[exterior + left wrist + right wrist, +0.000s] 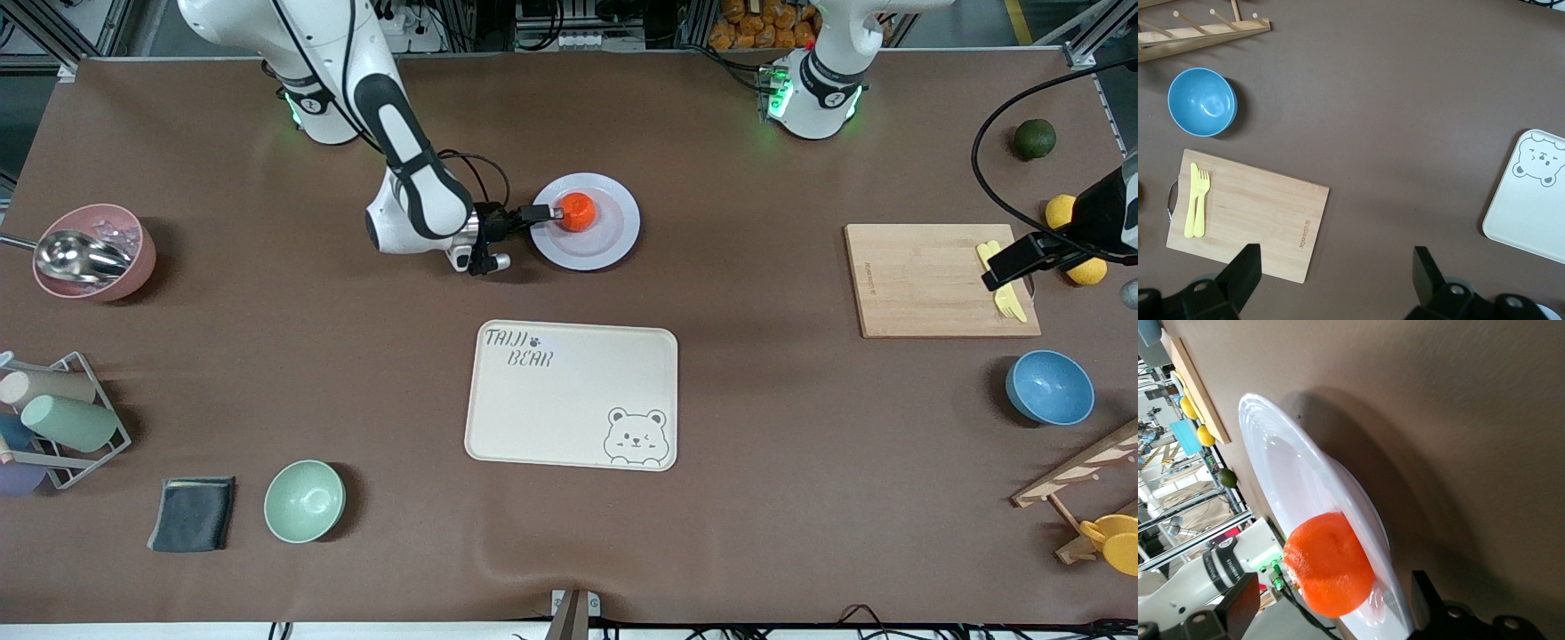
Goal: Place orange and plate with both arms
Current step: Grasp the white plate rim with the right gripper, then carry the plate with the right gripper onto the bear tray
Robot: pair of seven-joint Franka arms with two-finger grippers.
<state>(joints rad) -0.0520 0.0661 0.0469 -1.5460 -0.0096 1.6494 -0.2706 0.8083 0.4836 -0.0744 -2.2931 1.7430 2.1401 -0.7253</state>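
My right gripper closes on the plate's rim next, since the plate's near rim (1395, 603) sits between my open fingers.
The orange (578, 212) sits in the sunken centre of the pale plate (613, 240), which lies on the table farther from the front camera than the cream tray. My right gripper (544, 213) lies low and sideways at the plate's rim on the right arm's side. It is open, with its fingers spread on either side of the orange (1328, 563) and the plate's rim (1281, 473), gripping neither. My left gripper (1009, 265) is open and empty, up over the cutting board at the left arm's end; its fingers (1245, 270) stand wide apart.
A cream bear tray (569, 391) lies mid-table. The wooden cutting board (925, 280) carries a yellow knife and fork (1000, 284). A blue bowl (1049, 387), lemons (1060, 212) and a dark green fruit (1034, 139) are nearby. A mint bowl (304, 500), a grey cloth (191, 514) and a pink bowl (93, 252) are toward the right arm's end.
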